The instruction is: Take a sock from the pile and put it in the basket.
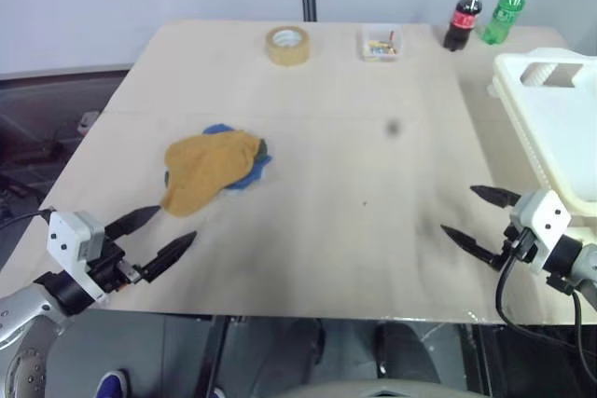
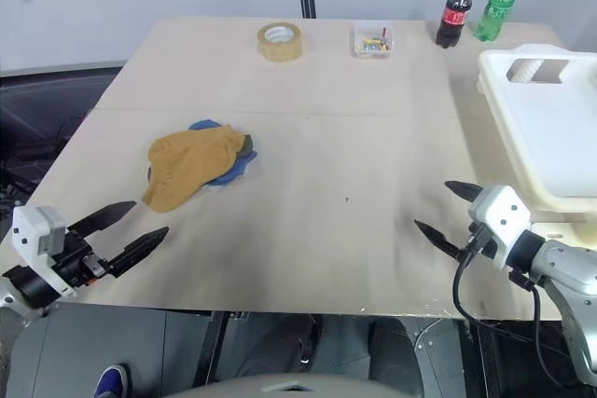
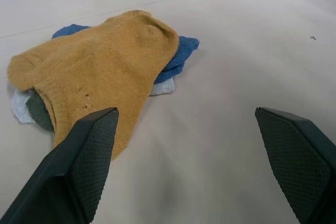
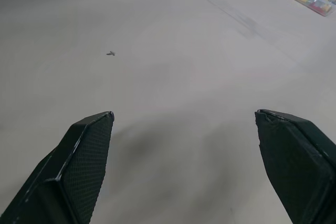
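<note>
The mustard-yellow sock lies flat over blue fabric (image 1: 252,174), and I will grab it by its ribbed cuff (image 1: 175,202) with my left gripper next, because only that cuff hangs past the pile.
The pile (image 1: 213,170) lies on the left half of the table: a mustard-yellow sock (image 3: 100,72) on top, with blue (image 3: 176,59) and dark grey-green fabric showing under its edges. My left gripper (image 1: 171,232) hovers open just short of the pile's near end, nothing between its fingers. The cream-white basket (image 1: 550,114) with slotted sides and a handle hole stands at the table's right edge. My right gripper (image 1: 469,216) hangs open over bare table just in front of the basket, holding nothing.
Along the far edge stand a roll of tape (image 1: 287,45), a small clear box (image 1: 381,44) of coloured bits, a cola bottle (image 1: 463,16) and a green bottle (image 1: 505,10). The table (image 1: 354,193) ends close in front of both grippers.
</note>
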